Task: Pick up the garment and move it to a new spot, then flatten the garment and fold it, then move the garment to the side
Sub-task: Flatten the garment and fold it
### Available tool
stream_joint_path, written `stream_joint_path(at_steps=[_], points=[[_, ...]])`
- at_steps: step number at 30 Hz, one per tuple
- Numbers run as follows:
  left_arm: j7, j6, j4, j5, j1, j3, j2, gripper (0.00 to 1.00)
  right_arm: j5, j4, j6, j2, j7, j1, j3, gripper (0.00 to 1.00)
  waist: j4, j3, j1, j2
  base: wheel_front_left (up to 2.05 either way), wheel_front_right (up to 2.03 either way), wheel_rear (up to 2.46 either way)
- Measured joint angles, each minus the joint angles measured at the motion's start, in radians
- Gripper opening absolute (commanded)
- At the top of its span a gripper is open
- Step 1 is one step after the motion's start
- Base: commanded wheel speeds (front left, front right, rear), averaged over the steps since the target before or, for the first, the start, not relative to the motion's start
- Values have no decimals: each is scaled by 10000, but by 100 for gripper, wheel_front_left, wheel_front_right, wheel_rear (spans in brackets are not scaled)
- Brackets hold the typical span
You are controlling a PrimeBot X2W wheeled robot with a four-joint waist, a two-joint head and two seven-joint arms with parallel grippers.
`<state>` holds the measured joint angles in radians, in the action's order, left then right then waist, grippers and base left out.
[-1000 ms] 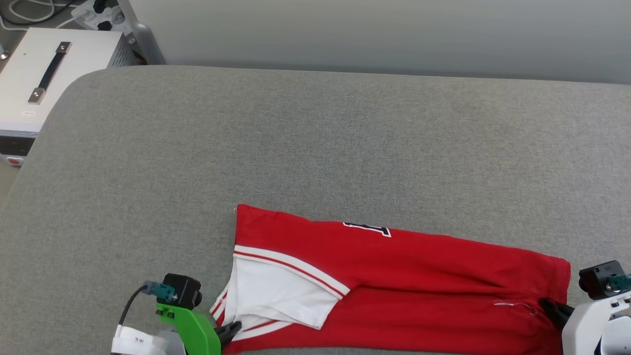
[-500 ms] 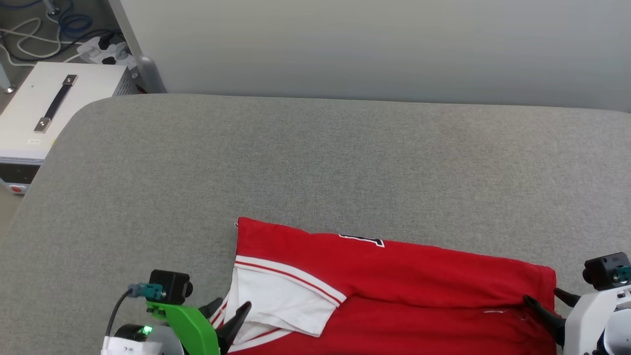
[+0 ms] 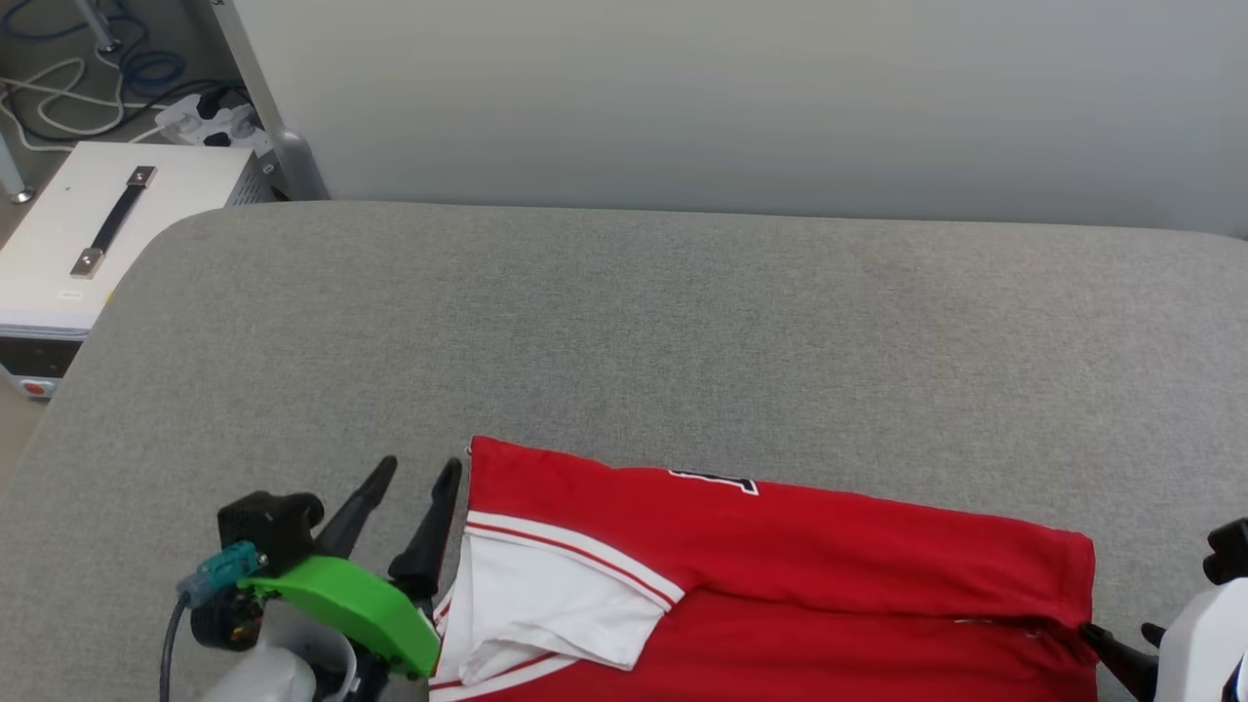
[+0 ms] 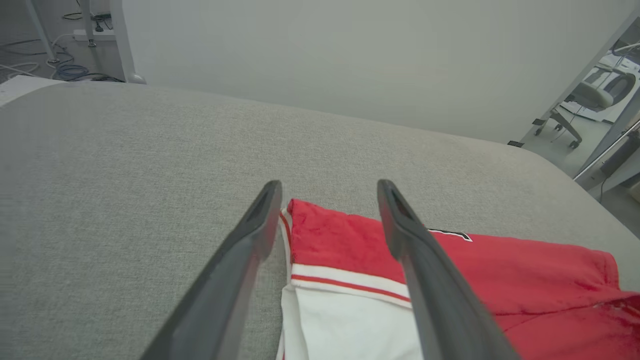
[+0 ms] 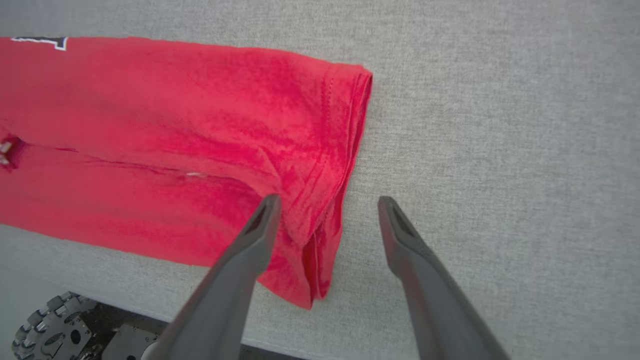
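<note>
The right gripper pinches the red cloth by its raised hem edge (image 3: 1080, 634) next, where the layers bunch up, since the red cloth (image 3: 842, 540) lies flat.
The garment (image 3: 780, 575) is a long folded band of red cloth near the front edge of the grey table (image 3: 624, 331). A white sleeve (image 3: 546, 595) with red-striped trim is folded over its left end, and a bit of black lettering (image 3: 717, 480) peeks out at the far edge. My left gripper (image 3: 419, 468) is open just left of the garment's far-left corner (image 4: 320, 230), which lies between its fingers in the left wrist view. My right gripper (image 3: 1121, 639) is open at the right hem (image 5: 350, 150), with the hem's near corner between its fingers (image 5: 260, 230).
A white box with a black handle (image 3: 97, 224) stands off the table's left end, with cables and a power strip (image 3: 205, 122) behind it. A pale wall runs along the far edge. A robot wheel (image 5: 50, 320) shows below the near edge.
Both grippers have opened and let go of the garment. The left one has moved up beside the far-left corner and the right one has drawn back. The head camera has tilted up.
</note>
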<state>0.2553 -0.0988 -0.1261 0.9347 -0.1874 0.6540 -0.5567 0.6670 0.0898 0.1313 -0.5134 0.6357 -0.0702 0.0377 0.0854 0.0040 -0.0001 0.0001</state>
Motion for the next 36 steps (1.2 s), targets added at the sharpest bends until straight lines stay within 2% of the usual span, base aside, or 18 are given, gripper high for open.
stream_joint_path(at_steps=[3,5,9,13,19,26,36], points=[[8,-48,443,-1208,276,-1281,560,100,-525,-36,0,568,433,-114,-696,100,48,104,0,0,0,0,0],[8,127,786,-2115,506,-2150,976,100,-800,-123,0,911,656,-113,-1058,100,84,202,0,0,0,0,0],[8,759,1273,-3540,1013,-3847,1921,100,-988,-209,0,1693,894,-90,-1768,100,178,446,0,0,0,0,0],[8,1569,1095,-4533,1418,-4554,2437,100,-1444,-199,0,2102,1032,-57,-2182,100,256,681,0,0,0,0,0],[8,2173,637,-5400,1513,-5231,3170,100,-1916,144,0,2566,1187,206,-2575,100,385,1067,0,0,0,0,0],[8,2242,383,-5555,1492,-5288,3434,100,-2006,470,0,2709,1358,343,-2537,100,553,1331,0,-1,0,0,0],[8,2265,316,-5521,1464,-5139,3430,100,-1603,667,-81,2932,1162,579,-1638,100,632,1359,0,-1,0,0,0]])
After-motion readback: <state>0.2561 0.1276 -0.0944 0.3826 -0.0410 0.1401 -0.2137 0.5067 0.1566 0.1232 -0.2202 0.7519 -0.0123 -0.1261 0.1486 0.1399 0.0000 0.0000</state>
